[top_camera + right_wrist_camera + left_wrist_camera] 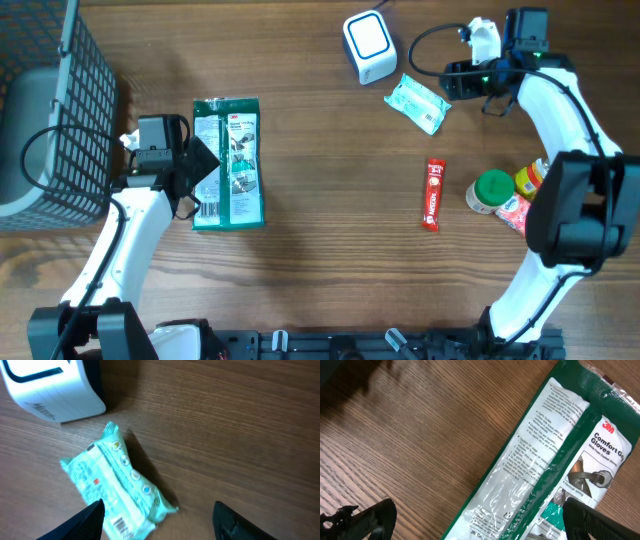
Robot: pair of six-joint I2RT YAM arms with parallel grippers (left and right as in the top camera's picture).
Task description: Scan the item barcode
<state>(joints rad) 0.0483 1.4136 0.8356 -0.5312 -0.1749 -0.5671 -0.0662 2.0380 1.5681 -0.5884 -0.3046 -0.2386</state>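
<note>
The barcode side of the wipes packet (418,102) needs to turn toward the scanner (368,45), so my right gripper should grab the packet across its long sides next.
A mint-green wipes packet (418,102) lies on the table just right of the white, blue-faced barcode scanner (368,45). My right gripper (452,82) hovers at the packet's right end, open, holding nothing. In the right wrist view the packet (117,487) lies free between and below the spread fingers (85,522), its barcode facing up, with the scanner (50,387) beyond it. My left gripper (203,168) stands open over a green 3M gloves pack (232,160). The left wrist view shows that pack (545,460) flat on the wood, with the gripper (480,525) above its lower end.
A dark wire basket (50,110) fills the left edge. A red stick packet (433,194) lies right of centre. A green-lidded jar (490,190), a yellow item (530,178) and a colourful pack cluster at the right, next to the right arm's elbow.
</note>
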